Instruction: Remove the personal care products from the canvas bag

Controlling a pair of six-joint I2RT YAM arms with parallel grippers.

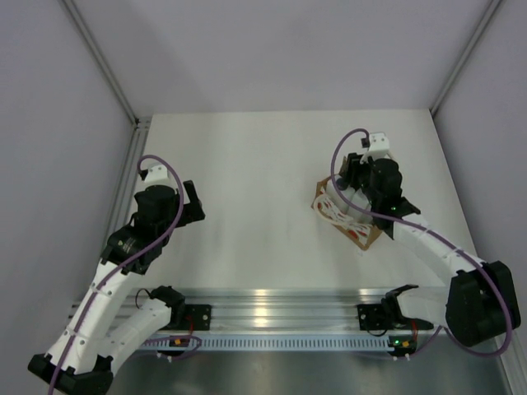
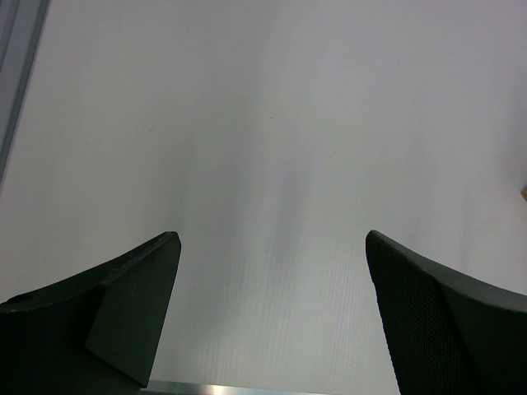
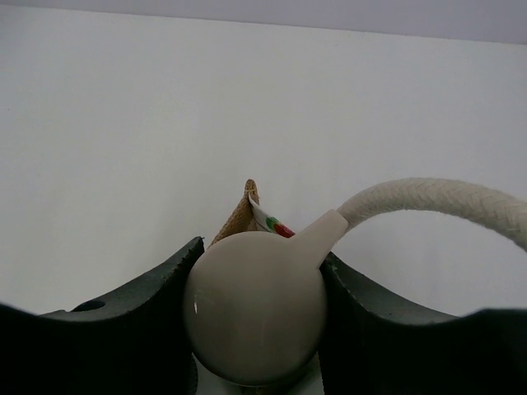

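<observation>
The bottle would come up out of the bag (image 1: pixel 350 222) if the robot lifted its right gripper now, because the gripper's fingers hold the beige pump top on both sides.
The tan canvas bag (image 1: pixel 350 222) with a red-and-white print and cream rope handles stands at the table's right middle. My right gripper (image 1: pixel 360 183) is right above it, shut on the round beige pump top (image 3: pixel 251 317) of a bottle. Its fingers (image 3: pixel 140 313) press the pump from both sides. The bottle's body is hidden below. A bag corner (image 3: pixel 241 220) and a rope handle (image 3: pixel 436 202) show behind the pump. The other bottles are white and show inside the bag in the top view. My left gripper (image 1: pixel 194 203) is open and empty over bare table at the left; it also shows in the left wrist view (image 2: pixel 272 240).
The white table (image 1: pixel 263 164) is walled by grey panels on the left, back and right. An aluminium rail (image 1: pixel 280 300) runs along the near edge by the arm bases.
</observation>
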